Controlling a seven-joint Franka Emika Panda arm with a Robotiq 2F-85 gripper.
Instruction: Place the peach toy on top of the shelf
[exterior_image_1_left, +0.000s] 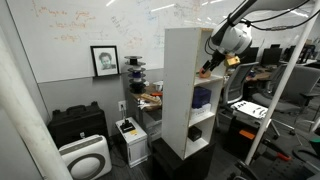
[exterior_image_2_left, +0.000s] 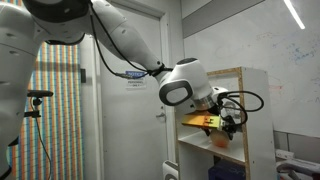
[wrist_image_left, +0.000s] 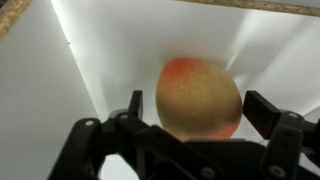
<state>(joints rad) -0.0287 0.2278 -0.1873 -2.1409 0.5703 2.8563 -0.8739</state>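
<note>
The peach toy is between my fingers; I should close.
The peach toy (wrist_image_left: 200, 98) is a round orange-pink fruit resting on the white floor of an upper shelf compartment. My gripper (wrist_image_left: 200, 112) reaches into that compartment with its two black fingers on either side of the peach, open, with small gaps to it. In both exterior views the gripper (exterior_image_1_left: 207, 68) (exterior_image_2_left: 222, 120) is at the open front of the tall white shelf (exterior_image_1_left: 183, 100) (exterior_image_2_left: 258, 110), below its flat top. The peach shows as an orange spot (exterior_image_2_left: 207, 123) at the fingers.
A dark blue object (exterior_image_1_left: 202, 98) sits in a lower compartment. The shelf stands on a black base (exterior_image_1_left: 180, 160). A black cabinet (exterior_image_1_left: 78, 125), a white appliance (exterior_image_1_left: 85, 158) and a cluttered desk (exterior_image_1_left: 150, 98) are beside it. A door (exterior_image_2_left: 130, 110) stands behind the arm.
</note>
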